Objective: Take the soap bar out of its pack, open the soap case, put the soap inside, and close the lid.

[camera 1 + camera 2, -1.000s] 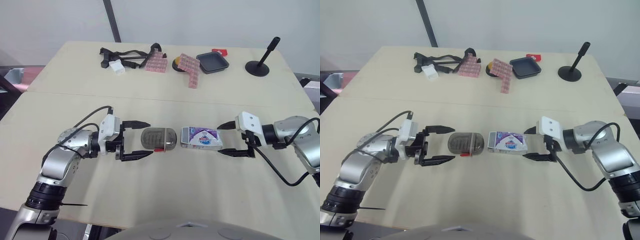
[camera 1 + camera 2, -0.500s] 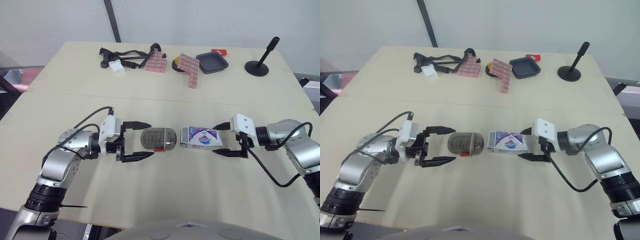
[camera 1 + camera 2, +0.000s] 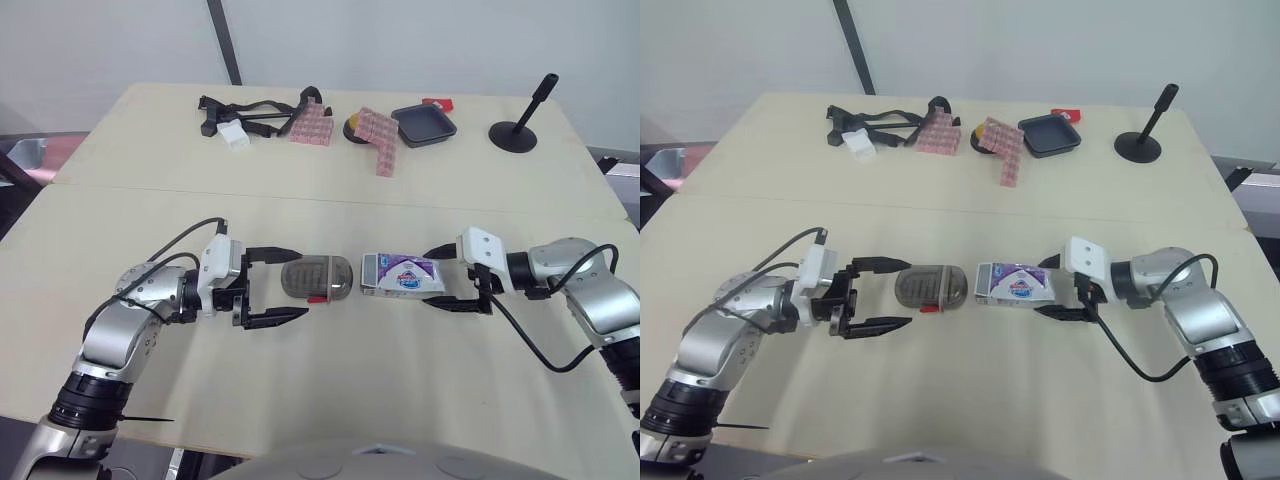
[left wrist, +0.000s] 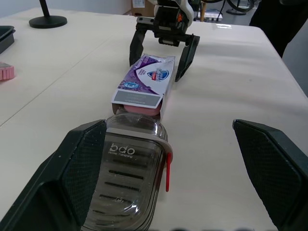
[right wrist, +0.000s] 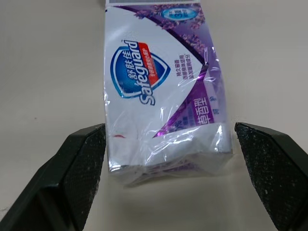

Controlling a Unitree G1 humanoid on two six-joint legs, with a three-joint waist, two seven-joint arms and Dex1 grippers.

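I will reach the pack with my right gripper and grab its crumpled end (image 3: 436, 282). The soap can then slide out, as the pack's open end (image 3: 369, 272) stays free.
A smoky translucent soap case (image 3: 316, 277) with a red clip lies shut at the table's middle. Just to its right lies the purple-and-white soap pack (image 3: 402, 274), its open end facing the case; a pink soap bar (image 4: 140, 109) shows inside that end. My left gripper (image 3: 303, 282) is open, its fingers (image 4: 79, 168) straddling the case's left end. My right gripper (image 3: 426, 277) is open too. Its fingers (image 5: 83, 163) flank the pack's sealed right end (image 5: 163, 103) with gaps on both sides.
Along the far edge sit black straps (image 3: 250, 108) with a white piece, pink blocks (image 3: 378, 135), a black tray (image 3: 425, 124) and a black stand (image 3: 520, 125). A seam (image 3: 300, 195) crosses the table between them and the work spot.
My right gripper has slid left, so its fingers now reach around the pack's right end. The left gripper, case and pack have hardly moved.
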